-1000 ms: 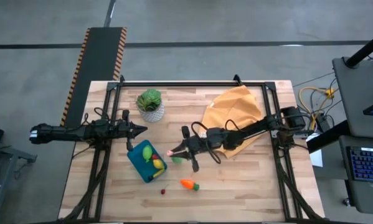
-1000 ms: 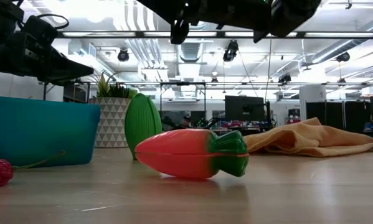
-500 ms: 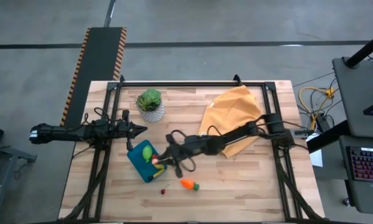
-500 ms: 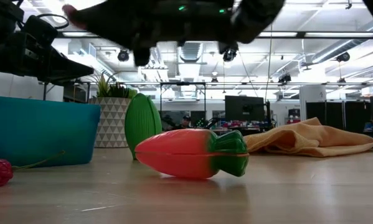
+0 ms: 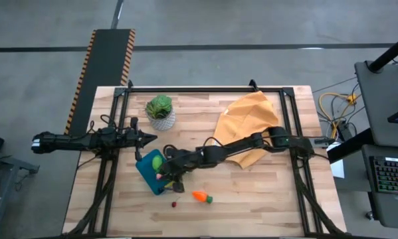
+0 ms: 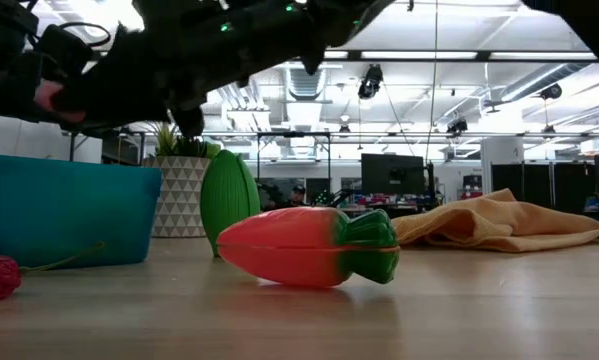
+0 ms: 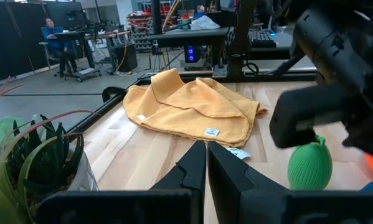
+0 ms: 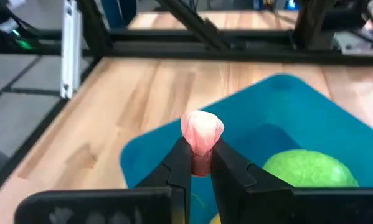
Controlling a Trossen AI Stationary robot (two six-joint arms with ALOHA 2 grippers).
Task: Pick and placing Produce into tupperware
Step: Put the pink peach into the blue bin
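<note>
The pink piece (image 8: 202,134) is high above the tupperware's rim (image 8: 155,134) in the right wrist view, so my right gripper needs to keep holding it until it is lower.
The teal tupperware (image 5: 144,170) (image 8: 279,99) sits at the table's left middle with a round green piece (image 5: 157,161) (image 8: 304,168) inside. My right gripper (image 5: 161,176) (image 8: 201,163) hangs over it, shut on a small pink piece of produce (image 8: 202,129). An orange carrot (image 5: 200,196) (image 6: 309,245) and a red cherry (image 5: 174,204) lie on the wood near the table's front. A ribbed green piece (image 6: 229,200) (image 7: 310,165) stands beside the tupperware. My left gripper (image 5: 152,139) (image 7: 206,157) waits shut at the table's left, by the tupperware's far corner. My right gripper pinches the pink piece's lower, redder end (image 8: 202,163) between its two fingertips. Its rounded pink top (image 8: 202,127) sticks out past the fingers. The fingers come from the table's right, slanting down. The piece is lifted clear above the tupperware's inside.
A potted plant (image 5: 160,111) stands at the far left and an orange cloth (image 5: 248,123) lies at the far right. Black frame rails (image 5: 205,88) run along the table's edges. Bare wood lies right of the carrot.
My right gripper has gone toward the table's left edge and somewhat down, from beside the tupperware to above it, its arm stretching out. It has carried the pink piece along, still shut on it. The carrot, the cherry and the tupperware have stayed put.
</note>
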